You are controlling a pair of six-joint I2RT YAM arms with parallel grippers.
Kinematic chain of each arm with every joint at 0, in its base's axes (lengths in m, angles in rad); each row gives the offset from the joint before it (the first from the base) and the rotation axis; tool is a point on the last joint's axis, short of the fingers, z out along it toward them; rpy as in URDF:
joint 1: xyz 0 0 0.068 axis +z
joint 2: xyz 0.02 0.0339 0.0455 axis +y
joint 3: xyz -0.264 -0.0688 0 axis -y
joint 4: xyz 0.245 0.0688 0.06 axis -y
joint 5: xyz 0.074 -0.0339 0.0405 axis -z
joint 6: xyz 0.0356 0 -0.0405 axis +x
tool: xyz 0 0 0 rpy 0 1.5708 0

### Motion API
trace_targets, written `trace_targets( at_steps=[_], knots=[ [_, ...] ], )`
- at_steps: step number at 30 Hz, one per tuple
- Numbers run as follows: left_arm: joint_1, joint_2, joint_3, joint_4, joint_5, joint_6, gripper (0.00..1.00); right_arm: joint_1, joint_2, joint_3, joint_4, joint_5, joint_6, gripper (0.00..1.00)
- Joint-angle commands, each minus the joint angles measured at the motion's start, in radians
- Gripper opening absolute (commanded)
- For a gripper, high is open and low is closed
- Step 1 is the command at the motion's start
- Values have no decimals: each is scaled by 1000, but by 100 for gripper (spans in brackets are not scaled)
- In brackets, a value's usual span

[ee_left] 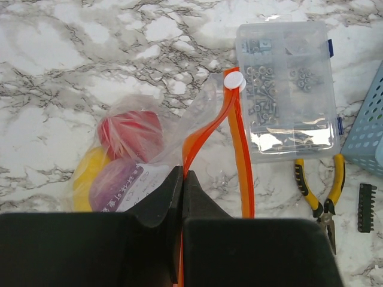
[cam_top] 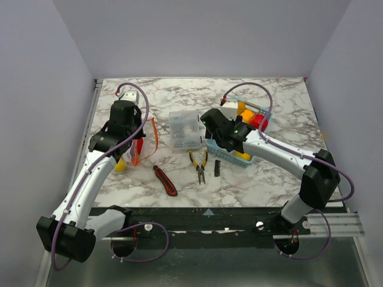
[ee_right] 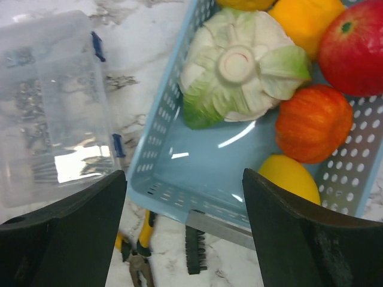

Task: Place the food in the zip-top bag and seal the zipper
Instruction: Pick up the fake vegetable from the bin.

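My right gripper is going to grab the white-green cauliflower next by its round white stem (ee_right: 237, 65), so that the cauliflower can go into the zip-top bag leafy head first.
The zip-top bag (ee_left: 128, 170) lies on the marble, holding a red, a yellow and a purple piece. Its red-orange zipper (ee_left: 236, 143) runs from a white slider (ee_left: 234, 80) toward me, its two strips parted. My left gripper (ee_left: 182, 182) is shut on one zipper strip; it also shows in the top view (cam_top: 136, 146). My right gripper (ee_right: 185, 203) is open and empty above the near end of the light blue basket (ee_right: 191, 161), over a white-green cauliflower (ee_right: 239, 66), an orange piece (ee_right: 314, 122), a yellow piece (ee_right: 290, 176) and a red apple (ee_right: 353, 45).
A rigid clear compartment box (cam_top: 185, 130) of screws stands between the arms. Yellow-handled pliers (cam_top: 199, 162), a black bit holder (cam_top: 217, 168) and a red-and-black utility knife (cam_top: 166, 180) lie near the front. The basket (cam_top: 263, 116) is at the right.
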Motion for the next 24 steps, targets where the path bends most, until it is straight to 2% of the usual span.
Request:
trace_targets(
  at_steps=[1,6,11,13,17,20,24],
  knots=[
    [7,-24,-11,24,55,-5,0,0,5,-25,-122,34,92,82],
    [10,-27,-17,24,69,-5,0,-20,44,-5,-211,53,143,86],
    [13,-32,-19,27,81,-7,0,-48,61,-27,-213,67,142,91],
    [16,-30,-20,27,87,-11,0,-67,45,-53,-145,75,117,93],
    [22,-24,-19,29,97,-13,0,-100,6,-124,107,76,-41,97],
    [25,-23,-22,29,97,-13,0,-144,22,-127,229,29,-120,97],
    [27,-24,-24,30,101,-11,0,-195,98,-73,279,22,-206,100]
  ],
)
